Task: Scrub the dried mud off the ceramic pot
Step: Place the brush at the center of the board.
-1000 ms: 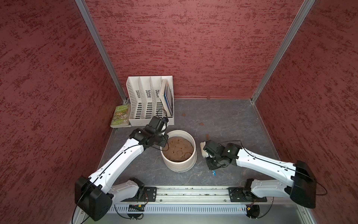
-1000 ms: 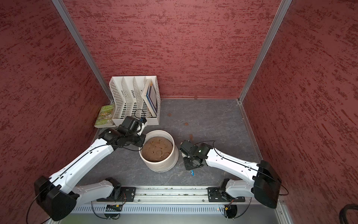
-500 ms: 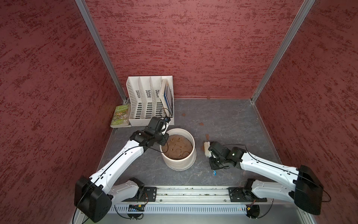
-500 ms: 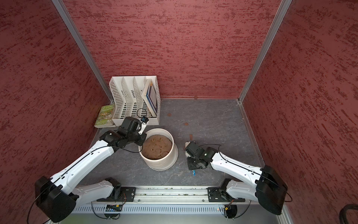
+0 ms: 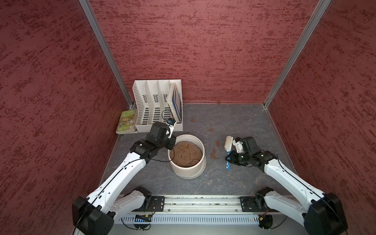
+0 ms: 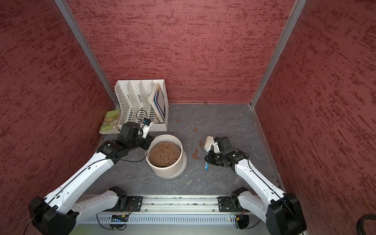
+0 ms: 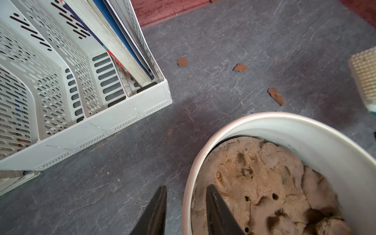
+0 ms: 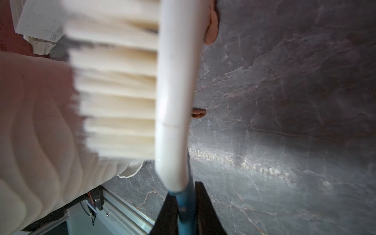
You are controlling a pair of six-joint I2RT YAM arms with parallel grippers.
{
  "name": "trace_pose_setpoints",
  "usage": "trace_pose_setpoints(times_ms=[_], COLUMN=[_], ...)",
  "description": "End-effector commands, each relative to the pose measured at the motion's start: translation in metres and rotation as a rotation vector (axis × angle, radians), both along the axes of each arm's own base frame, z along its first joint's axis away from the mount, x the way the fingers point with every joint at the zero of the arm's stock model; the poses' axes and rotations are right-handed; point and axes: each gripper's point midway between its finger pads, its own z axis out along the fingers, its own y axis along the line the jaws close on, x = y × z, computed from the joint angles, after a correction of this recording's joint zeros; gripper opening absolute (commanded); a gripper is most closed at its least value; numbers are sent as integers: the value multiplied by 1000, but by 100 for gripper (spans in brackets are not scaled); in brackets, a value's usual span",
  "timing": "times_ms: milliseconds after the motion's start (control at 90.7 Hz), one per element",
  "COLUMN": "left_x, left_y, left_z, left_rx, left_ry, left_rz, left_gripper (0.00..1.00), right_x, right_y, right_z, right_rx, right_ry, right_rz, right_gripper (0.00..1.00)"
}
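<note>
The brush's white head [image 5: 228, 143] [image 8: 174, 97] and my fingers are above the tabletop, so it's too early to let go. My right gripper should keep holding the scrub brush and move about 8 cm down and about 2 cm outward first, then let go once the brush lies on the tabletop.
The ceramic pot [image 5: 189, 173] is a cream ribbed cylinder standing mid-floor, filled with lumpy tan soil [image 5: 187, 153]. Dried mud lies as small reddish-brown flakes [image 5: 213, 155] on the floor to the pot's right, also in the left wrist view [image 7: 276, 96]. My left gripper [image 7: 186, 186] is open and straddles the pot's rim [image 7: 284, 122], one finger outside and one over the soil, neither touching. My right gripper [image 8: 184, 190] is shut on the blue handle of a white scrub brush [image 5: 228, 141]. The brush is held to the right of the pot, apart from it, with its bristles [image 8: 118, 81] facing the pot wall [image 8: 30, 122].
A white slotted file organiser [image 5: 156, 105] holding books stands in the back left corner, close behind my left wrist. A green book [image 5: 127, 122] lies flat beside it at the left wall. A metal rail [image 5: 193, 201] runs along the front edge. Red walls enclose three sides.
My left jaws have opened off the pot's rim. My right arm has drawn the brush to the right, away from the pot. The pot has shifted slightly toward the back.
</note>
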Motion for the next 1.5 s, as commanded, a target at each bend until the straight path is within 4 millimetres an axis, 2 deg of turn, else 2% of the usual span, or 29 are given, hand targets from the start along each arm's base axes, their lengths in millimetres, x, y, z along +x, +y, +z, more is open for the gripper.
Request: trace_pose_setpoints(times_ms=[0, 88, 198, 298, 375, 518, 672, 771, 848, 926, 1102, 1278, 1388, 1488], left_x=[-5, -9, -12, -12, -10, -7, -6, -9, -14, -18, -13, -7, -6, -6], left_y=[3, 9, 18, 25, 23, 8, 12, 17, 19, 22, 33, 33, 36, 40], left_z=[28, 31, 25, 18, 16, 20, 10, -3, -7, -6, 16, 29, 31, 33], left_rx=[-86, -99, -98, -110, -144, -221, -206, -165, -155, -143, -132, -200, -231, -249], left_ry=[-54, -67, -48, -22, -1, 24, 58, 99, 128, 132, 58, 0, -23, -42], left_rz=[35, 66, 124, 186, 212, 185, 224, 242, 242, 243, 288, 325, 349, 381], left_gripper=[39, 43, 45, 47, 46, 48, 50, 50, 50, 52, 53, 53, 53, 53], right_x=[2, 1, -1, 3, 3, -1, -8, -4, 3, 11, 21, 27, 34, 39], right_y=[30, 37, 28, 2, -19, -27, -66, -75, -76, -71, -68, -64, -63, -58], right_z=[31, 48, 52, 39, 19, 10, -5, -17, -25, -35, -56, -70, -71, -78], right_rx=[263, 347, 284, 93, -57, -136, -504, -693, -775, -786, -848, -858, -874, -873], right_ry=[-44, -57, -44, -23, 62, 117, 189, 217, 227, 231, 249, 242, 228, 223], right_rz=[97, 102, 80, 2, -68, -118, -160, -141, -137, -111, -55, -10, 9, 27], right_gripper=[0, 0, 0, 0, 0, 0, 0, 0, 0, 0, 0, 0, 24, 33])
